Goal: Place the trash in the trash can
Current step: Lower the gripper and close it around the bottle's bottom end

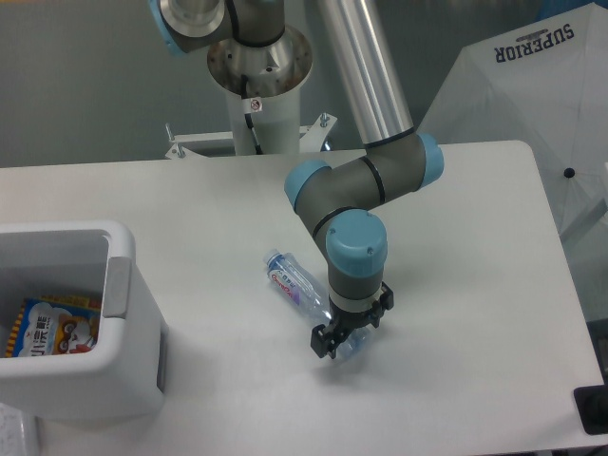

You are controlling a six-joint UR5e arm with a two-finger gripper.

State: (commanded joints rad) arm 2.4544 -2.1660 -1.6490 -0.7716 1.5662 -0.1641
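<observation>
My gripper should grab the clear plastic bottle [290, 278] by its base end [353, 344] next. Then it can drop the bottle into the trash can.
The trash in view is a clear plastic bottle [290, 278] with a pink-and-blue label. It lies on its side on the white table, cap pointing up-left. My gripper [347, 332] points down over the bottle's lower end, low near the tabletop. Its fingers stand either side of the bottle with a gap still showing, so it reads as open. The bottle's base is visible just past the gripper's fingers. The trash can [119, 285], a boxy white bin with a grey side panel, stands at the left edge, well apart from the bottle.
A colourful packet [52, 328] lies inside the bin. The robot's base column [256, 85] rises at the back centre. A white umbrella [532, 85] leans past the table's right rear corner. A dark object [594, 408] sits off the front right edge.
</observation>
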